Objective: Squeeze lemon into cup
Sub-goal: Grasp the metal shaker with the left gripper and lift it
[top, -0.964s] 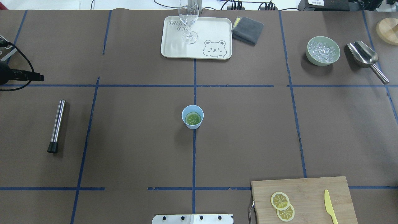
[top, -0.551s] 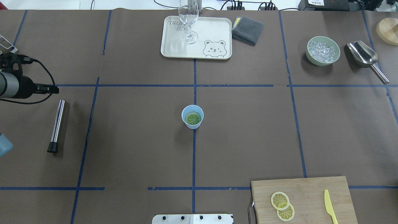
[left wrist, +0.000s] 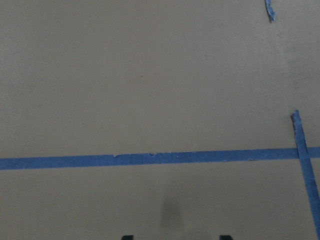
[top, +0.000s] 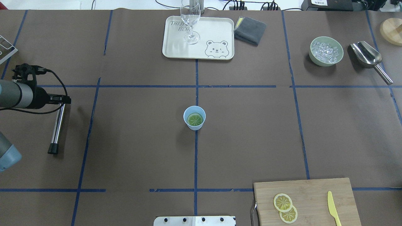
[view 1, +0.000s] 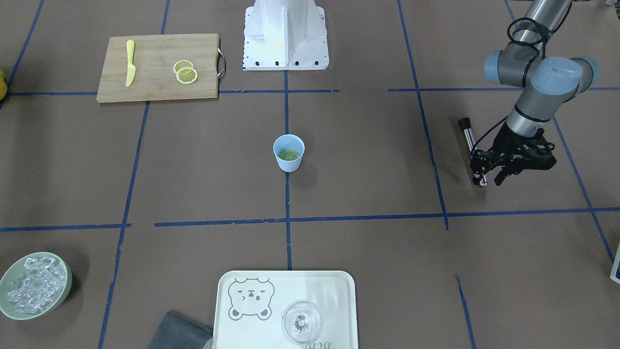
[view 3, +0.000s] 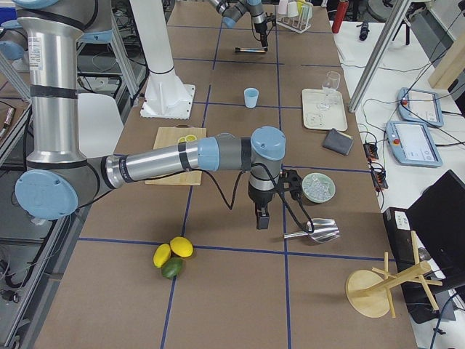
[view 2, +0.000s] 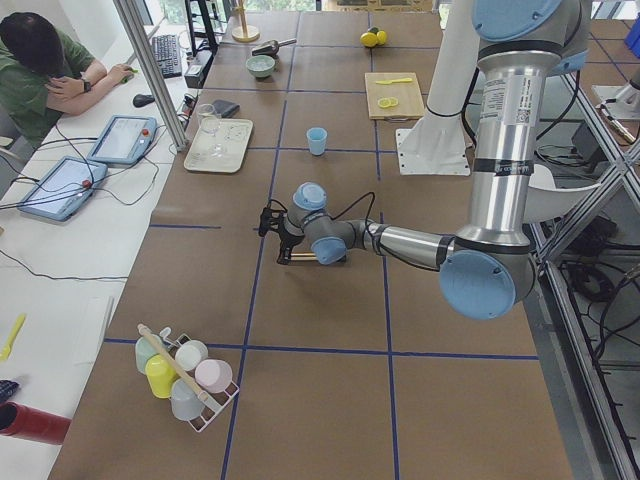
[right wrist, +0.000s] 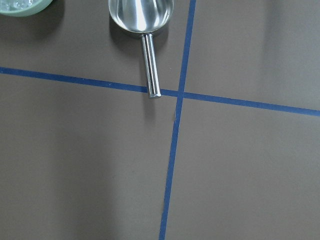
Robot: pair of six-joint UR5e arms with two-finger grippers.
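The metal rod's black head (view 1: 464,123) should stay free to squeeze the lemon, so my left gripper should grab the metal rod by its rounded silver end (view 1: 483,181) next.
The light-blue cup (top: 194,113) stands upright at the table's middle and also shows in the front-facing view (view 1: 289,162). A greenish citrus slice (top: 195,119) lies flat inside it. Two lemon slices (top: 283,202) overlap on the wooden cutting board (top: 314,188) at the near right. My left gripper (top: 67,99) is open and empty, hovering over the far end of a metal rod (top: 57,127), far left of the cup. My right gripper (view 3: 261,220) shows only in the exterior right view, near the scoop; I cannot tell if it is open or shut.
A yellow knife (top: 333,207) lies on the board. A tray (top: 220,31) with a clear glass (top: 190,18) and a grey cloth (top: 250,29) stand at the back. A green bowl of ice (top: 326,51) and a metal scoop (top: 369,56) are at the back right.
My left arm has come in from the table's left edge, moving right and nearer, and its gripper now hangs over the metal rod's far end. The cup and the slices have not moved.
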